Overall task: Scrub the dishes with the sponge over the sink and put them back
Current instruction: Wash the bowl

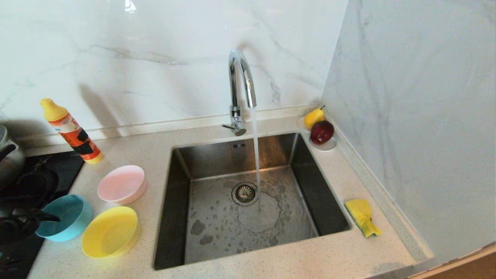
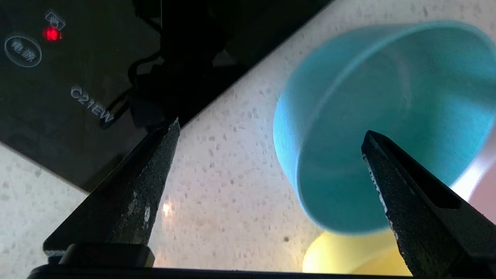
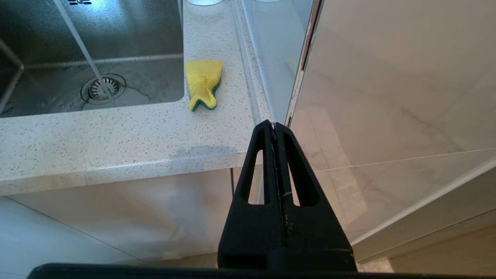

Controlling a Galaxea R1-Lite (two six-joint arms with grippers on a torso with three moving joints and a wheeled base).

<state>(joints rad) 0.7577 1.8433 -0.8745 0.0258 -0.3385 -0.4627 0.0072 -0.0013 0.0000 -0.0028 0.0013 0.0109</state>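
Observation:
My left gripper is to grab the blue bowl by its rim (image 2: 301, 165) next. The bowl's open inside then stays free to be scrubbed over the sink.
Three bowls stand on the counter left of the sink (image 1: 217, 236): pink (image 1: 121, 184), light blue (image 1: 66, 217) and yellow (image 1: 110, 231). My left gripper (image 2: 271, 128) hangs open over the hob's edge, low beside the blue bowl (image 2: 387, 116). One finger (image 1: 42, 216) reaches over the bowl's rim, the other stays outside it, and neither touches the bowl. The yellow-green sponge (image 1: 362, 217) lies on the counter right of the sink. My right gripper (image 3: 274, 124) is shut and empty, held back in front of the counter's front right corner, facing the sponge (image 3: 203, 83).
Water runs from the curved chrome tap (image 1: 240, 85) onto the sink floor beside the drain strainer (image 1: 245, 193). An orange detergent bottle (image 1: 71, 131) leans behind the bowls. A black hob (image 1: 58, 166) with a kettle (image 1: 9, 155) lies far left. A white saucer (image 1: 327, 146) with fruit sits back right, by the side wall.

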